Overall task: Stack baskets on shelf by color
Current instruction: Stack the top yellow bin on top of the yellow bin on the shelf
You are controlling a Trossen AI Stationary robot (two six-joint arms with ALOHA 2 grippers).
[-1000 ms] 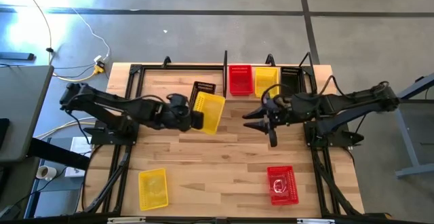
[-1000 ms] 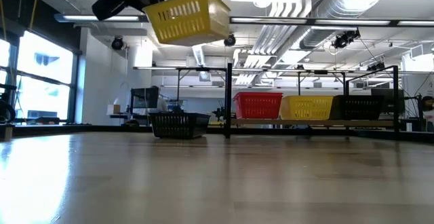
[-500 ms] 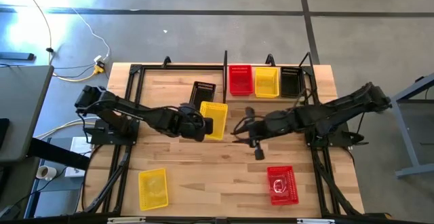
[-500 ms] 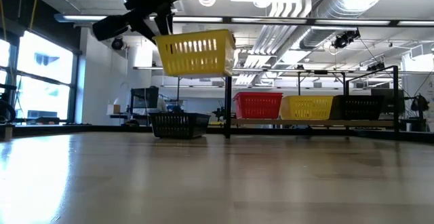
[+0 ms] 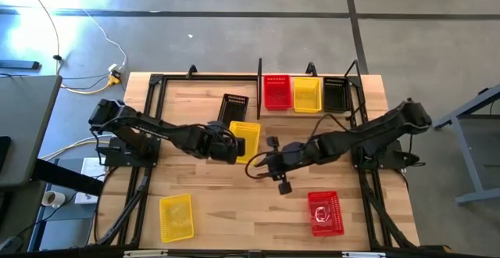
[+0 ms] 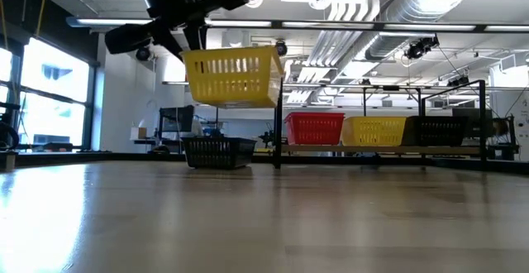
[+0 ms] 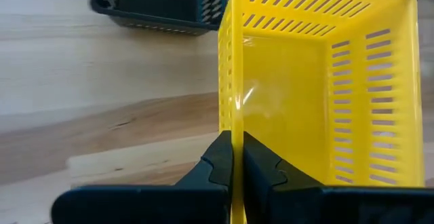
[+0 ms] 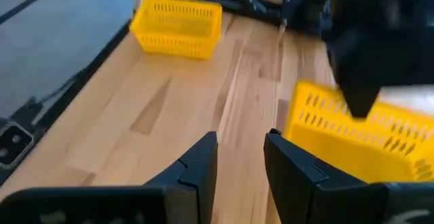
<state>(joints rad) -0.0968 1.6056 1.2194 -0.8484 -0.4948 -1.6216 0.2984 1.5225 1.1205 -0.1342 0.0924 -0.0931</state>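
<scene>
I will next grab the held yellow basket's side rim (image 5: 258, 137) with my right gripper, to stack that basket on the shelf's yellow basket (image 5: 308, 94).
My left gripper (image 5: 233, 142) is shut on a yellow basket (image 5: 247, 139), held up in the air over the table's middle (image 6: 233, 76). My right gripper (image 5: 262, 164), open, hovers just right of and nearer than that basket, touching nothing; its wrist view shows the basket (image 8: 359, 142) close ahead of it. A black basket (image 5: 233, 105) rests on its base on the table behind. The shelf (image 5: 344, 82) at the far edge carries a red basket (image 5: 276, 91), a yellow basket (image 5: 306, 94) and a black basket (image 5: 334, 94) side by side. My left gripper pinches the yellow basket's side wall at its rim (image 7: 232, 125), the wall toward the table's left. One finger (image 7: 217, 163) is outside and one (image 7: 261, 166) is inside. The fingers come from above, pointing down. The basket hangs lifted clear, about level (image 6: 233, 76).
Another yellow basket (image 5: 176, 215) sits near the table's near left corner, also seen in the right wrist view (image 8: 178, 26). A red basket (image 5: 324, 211) holding something sits near the near right. Black frame rails (image 5: 152, 102) run along the table's sides.
My left gripper has come down and slightly toward the near edge; the yellow basket, tilted before, now hangs level and lower. My right gripper has swung from in front of the shelf toward the table's left and near edge, nearing the held basket.
</scene>
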